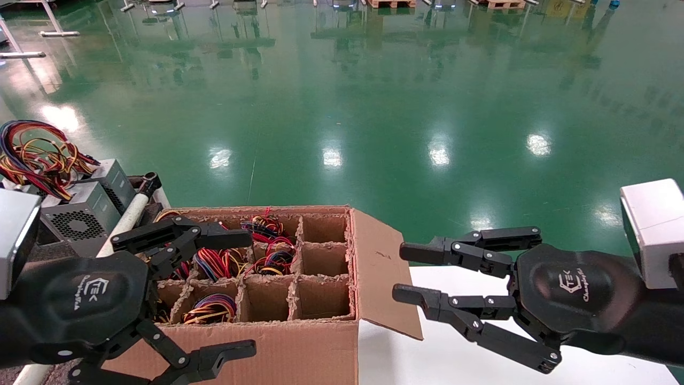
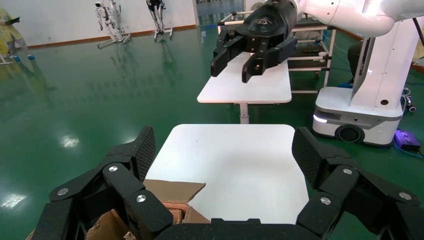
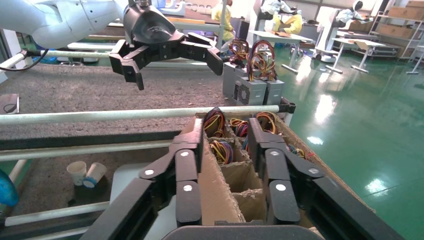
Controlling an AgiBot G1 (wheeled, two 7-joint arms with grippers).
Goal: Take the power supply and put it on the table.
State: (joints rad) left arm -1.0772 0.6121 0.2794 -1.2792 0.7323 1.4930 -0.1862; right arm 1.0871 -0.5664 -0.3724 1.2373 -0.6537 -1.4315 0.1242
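Note:
Next, my left gripper grabs the wires by the loop that arches up highest [image 1: 35, 125], since the slack wires sag over the grey power supply boxes.
Several grey power supply boxes [image 1: 80, 216] with fan grilles and red, yellow and black wire bundles stand at the far left on the dark speckled table [image 3: 75, 90], behind its white tube rail [image 1: 128, 219]. The right wrist view shows them too, in a group of three power supplies [image 3: 245, 90]. My left gripper [image 1: 250, 294] hangs open over the left side of a divided cardboard box [image 1: 299, 342], holding nothing. My right gripper [image 1: 401, 271] is open just right of the box's flap, over the white tabletop, with nothing in it.
Coloured wire coils [image 1: 211, 310] fill several left compartments of the cardboard box; the right compartments [image 1: 320, 297] show bare cardboard. A white tabletop [image 1: 427, 358] carries the box. Two paper cups [image 3: 85, 172] sit below the rail. Green floor lies beyond.

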